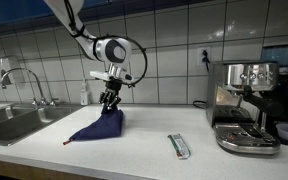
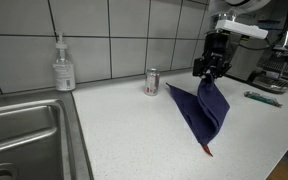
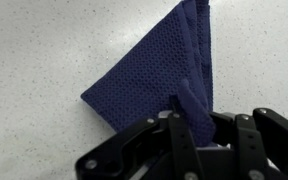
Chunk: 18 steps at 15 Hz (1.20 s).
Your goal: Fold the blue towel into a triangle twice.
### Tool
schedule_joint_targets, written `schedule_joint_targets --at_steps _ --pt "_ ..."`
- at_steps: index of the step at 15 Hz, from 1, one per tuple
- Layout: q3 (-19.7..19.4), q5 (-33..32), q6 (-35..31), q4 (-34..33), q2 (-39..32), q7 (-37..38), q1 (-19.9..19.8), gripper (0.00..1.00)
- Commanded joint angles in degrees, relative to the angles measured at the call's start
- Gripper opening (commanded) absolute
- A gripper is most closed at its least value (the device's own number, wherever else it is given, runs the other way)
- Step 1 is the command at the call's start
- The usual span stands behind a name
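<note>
I need to let go of the towel with my gripper, as its trailing part lies on the flat, empty counter below its held corner, so the corner would land there.
The blue towel (image 1: 97, 126) is a dark navy cloth, folded and partly lifted off the white counter (image 1: 144, 150). One end hangs from my gripper (image 1: 109, 100) and the rest trails down to the counter. It shows in both exterior views, also as a hanging fold (image 2: 206, 112), and in the wrist view (image 3: 159, 75) as a triangular shape. My gripper (image 2: 212, 68) is shut on the towel's upper corner; in the wrist view the jaws (image 3: 189, 125) pinch a bunch of cloth.
A sink (image 1: 14, 122) with a faucet (image 1: 24, 78) is at the counter's end. A soap bottle (image 2: 64, 66) and a small can (image 2: 152, 82) stand by the tiled wall. A silver-green packet (image 1: 179, 146) lies near an espresso machine (image 1: 246, 105).
</note>
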State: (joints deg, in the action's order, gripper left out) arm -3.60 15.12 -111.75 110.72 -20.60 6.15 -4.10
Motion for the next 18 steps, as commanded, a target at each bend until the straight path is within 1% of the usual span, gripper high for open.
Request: schedule_joint_targets --at_steps 1,4,5,6,8,15,16,18 --pt "0.3 0.2 2.0 -2.9 -1.4 2.2 0.1 0.01" --pt "0.3 0.3 1.7 -3.1 -1.7 2.9 0.2 0.01" --pt "0.3 0.3 1.5 -3.2 -1.8 3.4 0.4 0.29" --pt "0.3 0.4 1.2 -3.0 -1.7 3.9 0.5 0.30" --pt "0.4 0.4 1.1 -3.0 -1.6 4.4 0.6 0.43" --pt "0.4 0.4 1.1 -2.7 -1.3 4.6 1.0 0.97" --pt "0.4 0.4 1.1 -2.5 -1.2 4.5 1.0 1.00" --pt "0.4 0.3 1.2 -2.3 -0.8 4.2 0.9 1.00"
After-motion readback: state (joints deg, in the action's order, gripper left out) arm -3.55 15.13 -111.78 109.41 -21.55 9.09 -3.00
